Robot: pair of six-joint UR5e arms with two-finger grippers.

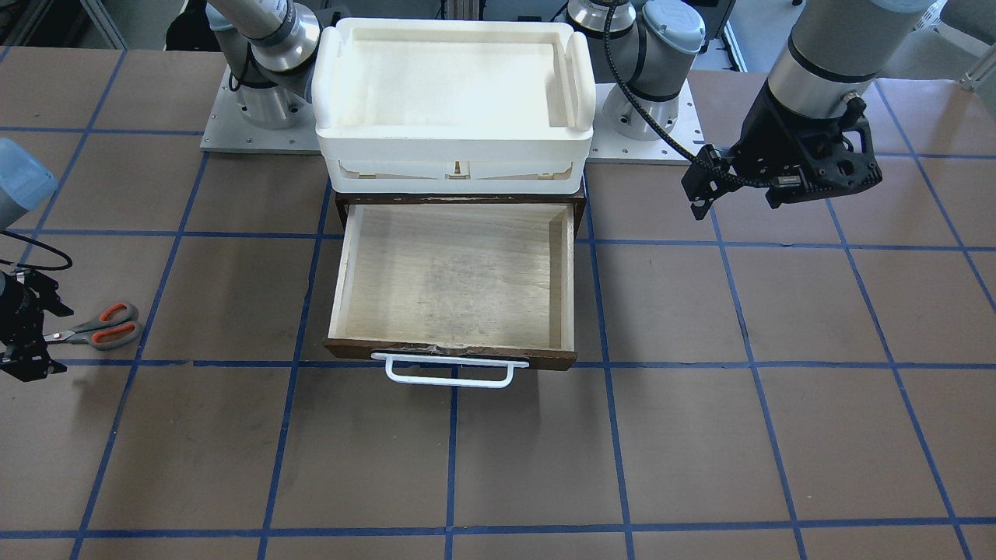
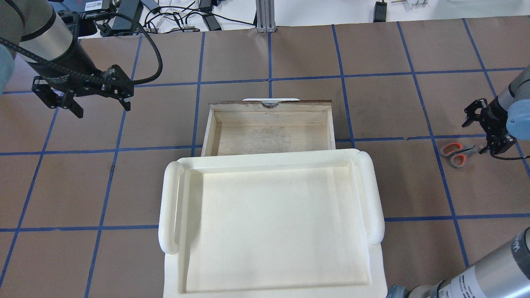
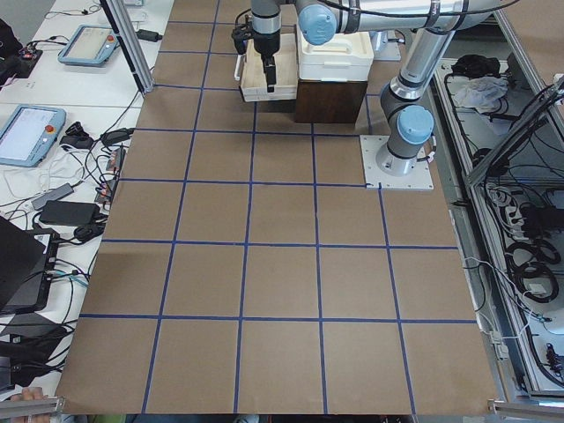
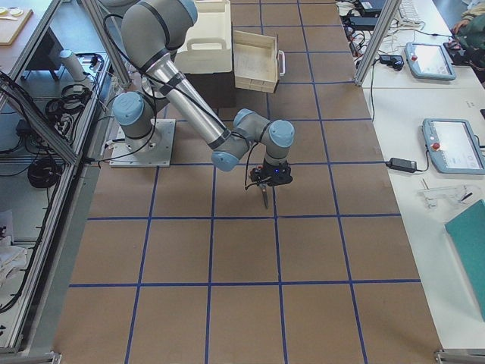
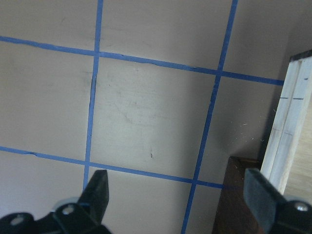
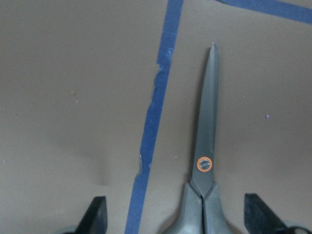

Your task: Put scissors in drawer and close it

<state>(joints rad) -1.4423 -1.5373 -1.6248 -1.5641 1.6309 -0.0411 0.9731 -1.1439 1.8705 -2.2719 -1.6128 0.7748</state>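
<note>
My right gripper grabs the scissors [image 1: 105, 325] by their grey handle necks beside the pivot screw next, to put them in the drawer [image 1: 451, 272].
The scissors [image 1: 105, 325] lie flat on the table at the robot's far right, with grey handles lined orange-red; they also show in the overhead view [image 2: 457, 152]. My right gripper [image 1: 29, 334] is open and low over them. In the right wrist view the blades and the orange pivot screw [image 6: 204, 164] lie between its two fingers [image 6: 96, 215], which do not touch them. The drawer [image 1: 451, 272] stands pulled out and empty, with its white bar handle [image 1: 450, 372] in front. My left gripper [image 2: 101, 106] is open and empty, in the air left of the drawer [image 2: 269, 132].
A white plastic tray [image 1: 455, 85] sits on top of the dark cabinet behind the drawer. In the left wrist view, the cabinet's dark corner [image 5: 239, 195] and pale drawer edge are at the lower right. Blue tape lines grid the brown table.
</note>
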